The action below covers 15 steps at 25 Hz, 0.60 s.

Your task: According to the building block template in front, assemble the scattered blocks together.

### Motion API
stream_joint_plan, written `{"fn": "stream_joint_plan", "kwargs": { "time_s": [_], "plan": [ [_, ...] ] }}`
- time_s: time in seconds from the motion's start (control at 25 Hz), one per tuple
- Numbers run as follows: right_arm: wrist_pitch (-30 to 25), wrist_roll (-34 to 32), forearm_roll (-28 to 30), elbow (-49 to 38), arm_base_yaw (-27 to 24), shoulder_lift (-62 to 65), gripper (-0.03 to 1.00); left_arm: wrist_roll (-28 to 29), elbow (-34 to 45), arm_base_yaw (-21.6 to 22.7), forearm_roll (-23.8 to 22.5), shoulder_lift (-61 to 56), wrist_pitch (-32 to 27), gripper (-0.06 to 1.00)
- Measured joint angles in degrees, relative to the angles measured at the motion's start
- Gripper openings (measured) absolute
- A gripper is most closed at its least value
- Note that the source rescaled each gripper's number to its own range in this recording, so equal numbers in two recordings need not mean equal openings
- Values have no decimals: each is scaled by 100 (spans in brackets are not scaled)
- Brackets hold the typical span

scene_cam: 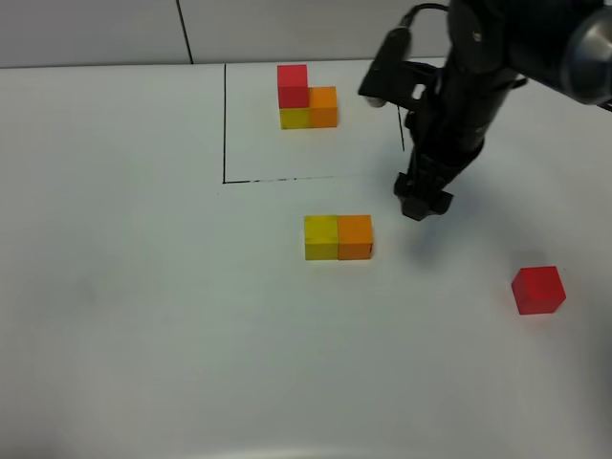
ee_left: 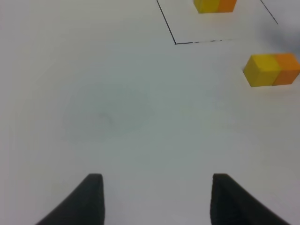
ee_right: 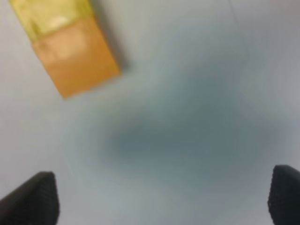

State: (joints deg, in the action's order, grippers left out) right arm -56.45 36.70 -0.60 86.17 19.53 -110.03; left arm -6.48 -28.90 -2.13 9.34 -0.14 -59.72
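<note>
The red cube (scene_cam: 538,290) needs to go onto the scattered yellow cube (scene_cam: 321,237) like in the template, so my right gripper should grab it by its opposite sides next.
The building block template (scene_cam: 306,100) is a red cube on a yellow one with an orange one beside it, inside a thin black outline (scene_cam: 225,124) at the back. The scattered yellow cube (scene_cam: 321,237) and orange cube (scene_cam: 355,236) sit touching side by side in the middle of the table. The scattered red cube (scene_cam: 538,290) lies alone at the right. My right gripper (scene_cam: 424,205) hovers just right of the orange cube (ee_right: 79,58), open and empty (ee_right: 159,199). My left gripper (ee_left: 157,201) is open and empty over bare table, with the yellow cube (ee_left: 261,70) far ahead.
The white table (scene_cam: 143,316) carries nothing else. The right arm's dark body (scene_cam: 478,67) hangs over the outline's right side. The outline's corner (ee_left: 176,42) and the template's lower cubes (ee_left: 215,4) show in the left wrist view.
</note>
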Motion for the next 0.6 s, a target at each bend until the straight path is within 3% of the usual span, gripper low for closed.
{"fn": "stream_joint_plan", "kwargs": {
  "time_s": [0.16, 0.32, 0.6],
  "plan": [
    [773, -1321, 132, -1462, -581, 846, 81, 0, 0, 0, 0, 0, 0, 12],
    [1087, -2351, 164, -2485, -1235, 1255, 81, 0, 0, 0, 0, 0, 0, 12],
    [1395, -2678, -366, -3066, -1750, 1042, 81, 0, 0, 0, 0, 0, 0, 12]
  ]
}}
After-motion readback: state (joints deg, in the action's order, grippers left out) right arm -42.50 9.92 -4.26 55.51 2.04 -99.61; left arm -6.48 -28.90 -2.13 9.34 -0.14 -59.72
